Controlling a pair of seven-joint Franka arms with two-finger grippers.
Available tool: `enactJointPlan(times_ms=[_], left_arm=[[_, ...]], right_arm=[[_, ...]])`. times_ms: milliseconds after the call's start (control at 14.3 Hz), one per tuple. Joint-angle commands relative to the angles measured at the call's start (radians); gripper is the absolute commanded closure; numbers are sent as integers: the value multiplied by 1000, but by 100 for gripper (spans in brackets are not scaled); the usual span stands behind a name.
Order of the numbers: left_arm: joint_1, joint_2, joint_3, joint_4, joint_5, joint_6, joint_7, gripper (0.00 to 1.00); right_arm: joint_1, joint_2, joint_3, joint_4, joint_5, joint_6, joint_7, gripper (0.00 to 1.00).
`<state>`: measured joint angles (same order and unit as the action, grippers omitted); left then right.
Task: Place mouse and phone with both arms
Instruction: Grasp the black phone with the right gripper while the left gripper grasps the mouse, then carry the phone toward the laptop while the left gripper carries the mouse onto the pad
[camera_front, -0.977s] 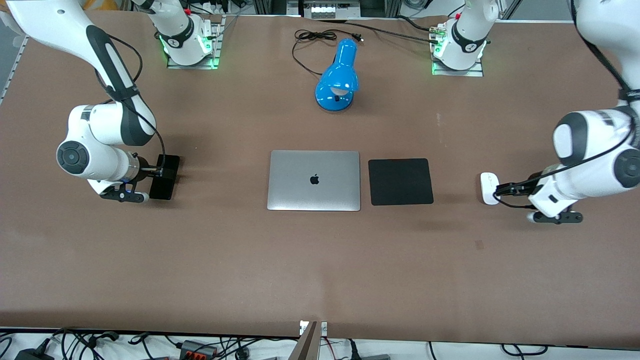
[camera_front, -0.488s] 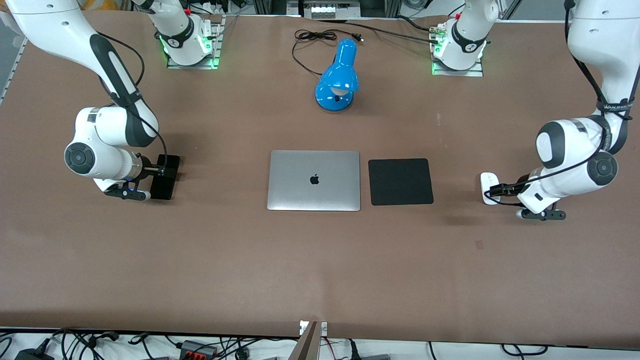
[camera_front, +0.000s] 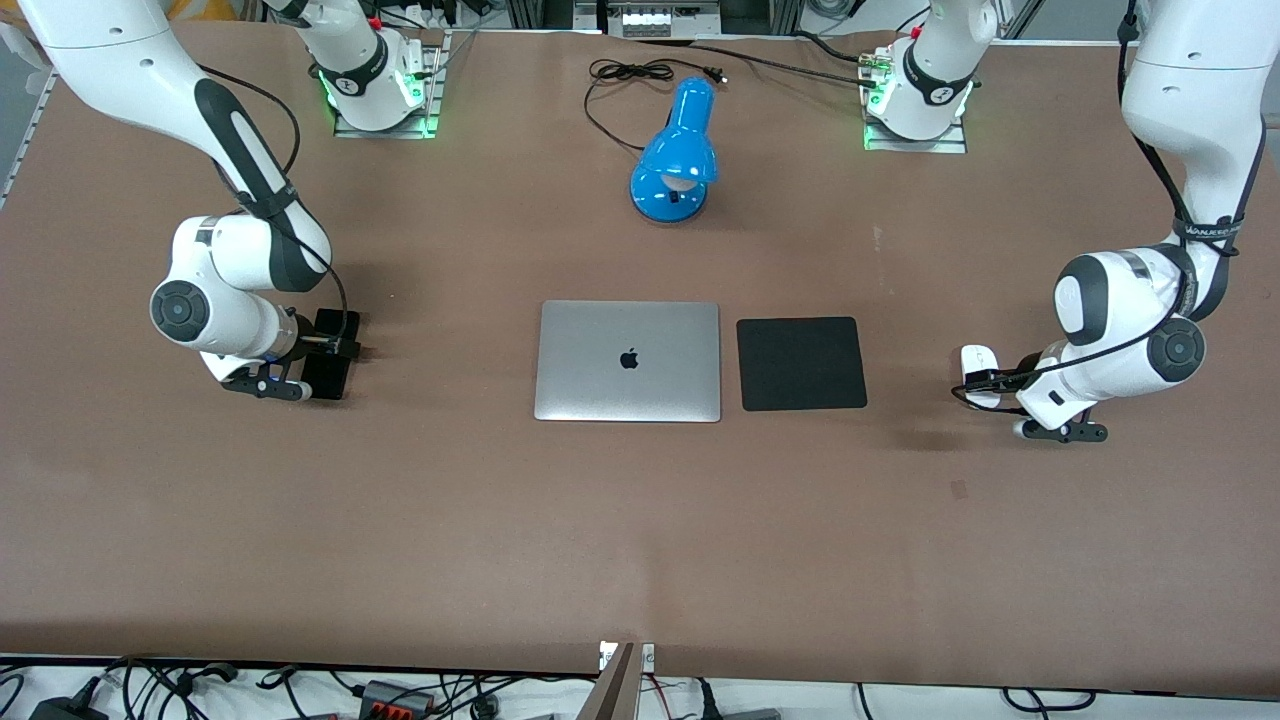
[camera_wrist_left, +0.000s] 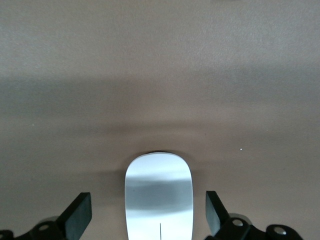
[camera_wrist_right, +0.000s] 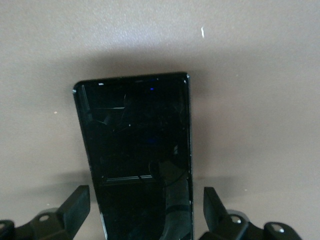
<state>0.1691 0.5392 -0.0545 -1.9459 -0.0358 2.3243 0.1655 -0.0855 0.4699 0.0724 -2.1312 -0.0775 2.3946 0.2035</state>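
Note:
My right gripper's fingers stand beside the phone's sides, near the table, so it is now time for my right gripper to close on the phone.
The white oval mouse (camera_front: 976, 368) lies on the table at the left arm's end; it also shows in the left wrist view (camera_wrist_left: 159, 195) with its grey line. My left gripper (camera_front: 988, 380) is low over it, open, with a finger on each side and a gap to each (camera_wrist_left: 148, 216). The black glossy phone (camera_front: 334, 352) lies at the right arm's end, and shows in the right wrist view (camera_wrist_right: 137, 150). My right gripper (camera_front: 325, 348) is low over it, open, straddling it without touching (camera_wrist_right: 146, 212).
A closed silver laptop (camera_front: 628, 360) lies mid-table with a black mouse pad (camera_front: 801, 363) beside it toward the left arm's end. A blue desk lamp (camera_front: 677, 155) with a black cord lies farther from the front camera. Brown table (camera_front: 600, 540) stretches toward the front camera.
Both arms have come down and their grippers have lowered toward the mouse and the phone. Neither object has moved.

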Motion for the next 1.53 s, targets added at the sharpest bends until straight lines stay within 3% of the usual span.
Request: enactJointPlan(times_ms=[0, 140, 279, 349, 419, 488, 558, 628, 767, 1047, 1256, 1465], left_arm=[[0, 16, -1, -13, 11, 24, 25, 0], [0, 22, -4, -15, 11, 24, 25, 5], [0, 22, -5, -13, 11, 23, 25, 26], [0, 22, -7, -13, 11, 21, 25, 42], [0, 21, -7, -13, 11, 20, 23, 52], [0, 22, -7, -13, 11, 20, 23, 61], [0, 22, -7, -15, 11, 18, 23, 67], [0, 16, -7, -13, 11, 15, 23, 68], [0, -14, -14, -1, 11, 3, 23, 68], [-28, -87, -59, 80, 10, -167, -27, 68], [-33, -96, -137, 140, 10, -296, -160, 68], [-52, -88, -227, 140, 10, -287, -332, 68]], right_arm=[[1, 1, 0, -13, -22, 32, 28, 0], [-2, 9, 0, -15, -22, 40, 28, 0], [-3, 12, 0, -18, -22, 47, 28, 0], [-2, 10, 0, -23, -22, 58, 27, 0], [-2, 10, 0, -23, -22, 58, 25, 12], [3, 7, 0, -21, -22, 57, 27, 38], [3, 7, 1, -16, -22, 57, 30, 56], [3, 7, 4, -13, -21, 55, 33, 67], [45, 12, 12, 5, -18, 58, 36, 74], [187, 9, 21, 43, -7, 40, 141, 78], [242, 10, 76, 71, -2, 29, 203, 80], [288, 15, 83, 85, 8, 23, 228, 80]])
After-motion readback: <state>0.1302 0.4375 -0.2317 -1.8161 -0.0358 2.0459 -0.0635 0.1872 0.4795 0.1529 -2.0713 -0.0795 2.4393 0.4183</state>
